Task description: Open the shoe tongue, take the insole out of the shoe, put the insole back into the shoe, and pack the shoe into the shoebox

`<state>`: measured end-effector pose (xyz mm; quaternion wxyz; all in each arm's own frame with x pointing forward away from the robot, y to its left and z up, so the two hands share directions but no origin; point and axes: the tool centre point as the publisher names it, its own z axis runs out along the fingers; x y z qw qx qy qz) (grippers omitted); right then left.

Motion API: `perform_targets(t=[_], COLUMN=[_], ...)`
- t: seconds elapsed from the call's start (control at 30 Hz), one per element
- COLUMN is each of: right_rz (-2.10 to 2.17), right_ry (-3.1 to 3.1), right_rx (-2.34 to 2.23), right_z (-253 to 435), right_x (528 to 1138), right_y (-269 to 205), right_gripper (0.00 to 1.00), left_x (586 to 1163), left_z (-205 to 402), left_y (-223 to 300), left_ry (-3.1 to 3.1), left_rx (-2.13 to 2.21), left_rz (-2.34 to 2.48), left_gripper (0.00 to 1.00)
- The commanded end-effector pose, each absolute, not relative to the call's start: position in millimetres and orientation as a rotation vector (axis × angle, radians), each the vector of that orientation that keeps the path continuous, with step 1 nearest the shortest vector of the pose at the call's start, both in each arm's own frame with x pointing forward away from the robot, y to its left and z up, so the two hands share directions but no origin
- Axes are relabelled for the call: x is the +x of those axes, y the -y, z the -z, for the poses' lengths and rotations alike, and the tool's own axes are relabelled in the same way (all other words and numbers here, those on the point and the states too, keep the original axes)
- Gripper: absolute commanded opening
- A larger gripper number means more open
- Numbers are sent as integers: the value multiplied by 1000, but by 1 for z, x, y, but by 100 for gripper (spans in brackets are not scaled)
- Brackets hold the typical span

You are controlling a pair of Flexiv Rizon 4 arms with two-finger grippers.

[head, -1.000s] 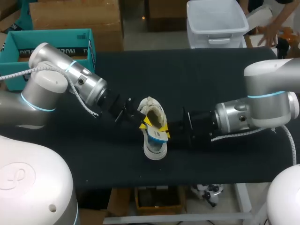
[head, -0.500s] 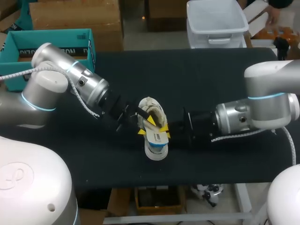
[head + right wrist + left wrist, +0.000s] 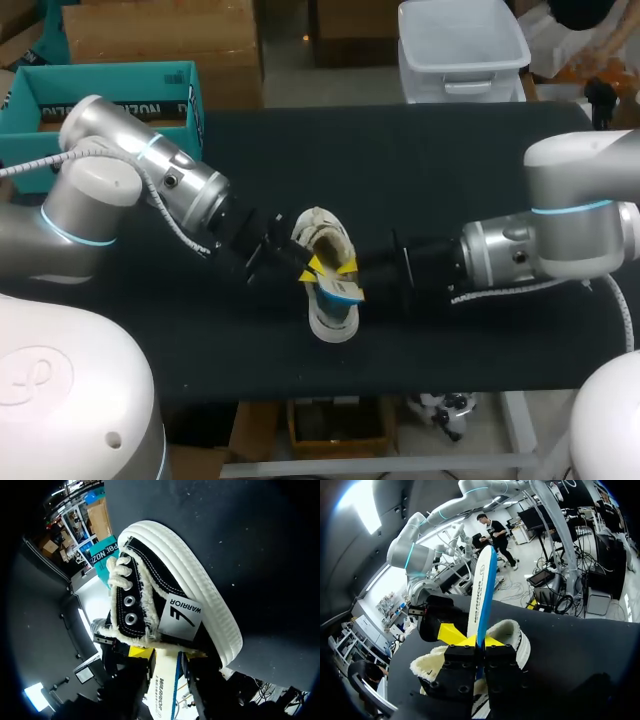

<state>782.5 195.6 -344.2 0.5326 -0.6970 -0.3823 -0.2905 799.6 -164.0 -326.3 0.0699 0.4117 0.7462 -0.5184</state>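
My right gripper is to grab the insole by its blue edge [image 3: 338, 297] [image 3: 177, 682] next, and then I need to push the insole back into the shoe.
A black sneaker [image 3: 322, 240] with a white sole and fleecy lining lies mid-table, between my two arms. A white-and-blue insole [image 3: 338, 290] sticks out of its opening. My left gripper [image 3: 313, 266] is shut on the insole's thin edge, and in the left wrist view the insole [image 3: 482, 585] rises straight up from between its yellow tips [image 3: 480, 642]. My right gripper [image 3: 347, 268] is at the other side of the opening. In the right wrist view its fingers [image 3: 167, 655] stand apart, with the insole [image 3: 165, 685] between them, under the shoe [image 3: 165, 590].
An open teal shoebox [image 3: 110, 85] stands at the table's back left corner. A white plastic bin [image 3: 460, 45] sits behind the far edge. The black tabletop [image 3: 450, 160] is bare around the shoe.
My left gripper opened for a moment and shut again on the insole. My right gripper's fingers have spread apart. The shoe and both arms stayed almost where they were.
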Motion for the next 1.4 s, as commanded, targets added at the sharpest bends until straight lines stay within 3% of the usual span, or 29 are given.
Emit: perform_targets(t=[0.03, 0.1, 0.17, 0.2, 0.93, 0.97, 1.0, 1.03, 1.27, 1.33, 1.37, 1.4], right_rz=[718, 728, 734, 734, 651, 651, 652, 654, 666, 670, 671, 672], right_ry=[918, 921, 922, 923, 950, 950, 949, 948, 941, 939, 938, 937], right_rx=[-1695, -1690, -1677, -1674, -1636, -1637, -1638, -1640, -1655, -1657, -1657, -1657], right_z=[331, 329, 328, 328, 360, 360, 360, 359, 357, 357, 357, 357], right_x=[770, 768, 766, 766, 790, 790, 790, 790, 788, 787, 787, 786], right_y=[-193, -193, -195, -195, -203, -203, -203, -202, -198, -197, -197, -196], right_gripper=[55, 35, 7, 0, 0, 0, 0, 0, 0, 0, 0, 0], left_x=[803, 804, 806, 806, 825, 825, 824, 822, 805, 800, 798, 795], left_z=[328, 328, 329, 330, 342, 342, 341, 340, 331, 329, 329, 328], left_y=[163, 163, 164, 164, 164, 164, 164, 164, 166, 167, 168, 170], left_ry=[-2247, -2248, -2253, -2255, -2342, -2343, -2342, -2335, -2278, -2267, -2261, -2258], left_rx=[1220, 1211, 1203, 1200, 1097, 1098, 1104, 1115, 1206, 1231, 1241, 1257], left_rz=[1565, 1570, 1570, 1569, 1563, 1562, 1565, 1568, 1560, 1554, 1563, 1566], left_gripper=[0, 0, 0, 0, 0, 6, 23, 33, 41, 39, 31, 4])
